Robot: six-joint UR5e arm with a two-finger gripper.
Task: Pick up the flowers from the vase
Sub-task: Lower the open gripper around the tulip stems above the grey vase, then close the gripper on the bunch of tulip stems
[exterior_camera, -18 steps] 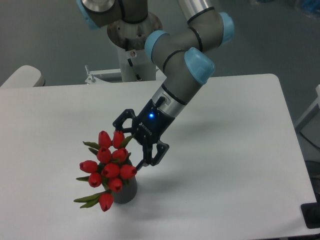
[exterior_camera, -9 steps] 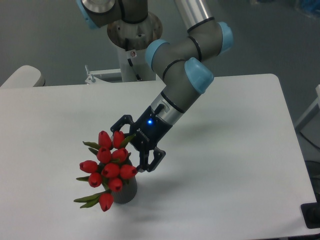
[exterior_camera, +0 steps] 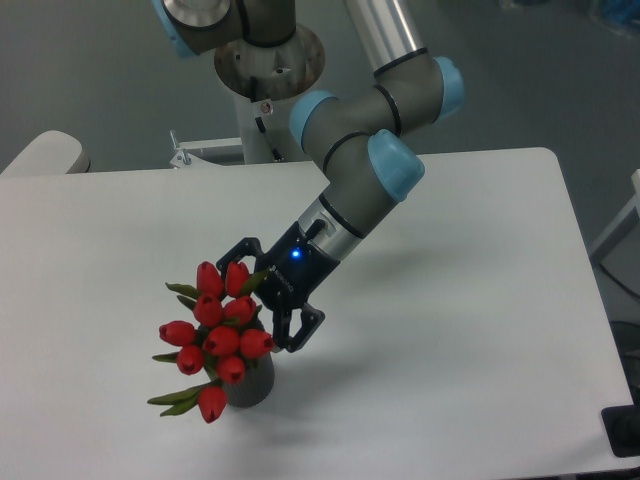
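Note:
My gripper grabs the flowers by their stems above the vase's rim (exterior_camera: 256,308) next and lifts the flowers out of the vase (exterior_camera: 250,385).
The flowers (exterior_camera: 215,335), a bunch of red tulip buds with green leaves, stand in the vase (exterior_camera: 250,385), a small dark grey cylinder near the table's front left. The bunch leans left and hides most of the vase. My gripper (exterior_camera: 258,305) is open and reaches in from the upper right. One finger lies behind the top buds and the other finger (exterior_camera: 295,335) is at the right side of the bunch, just above the vase rim. The fingers straddle the bunch's upper right part; I cannot tell if they touch it.
The white table (exterior_camera: 450,300) extends right and back. The robot's base (exterior_camera: 265,60) stands beyond the far edge. A pale rounded object (exterior_camera: 45,153) is at the far left, and a dark object (exterior_camera: 622,430) sits past the front right corner.
My gripper has moved down and to the left, closer into the flowers. The flowers and the vase have not moved.

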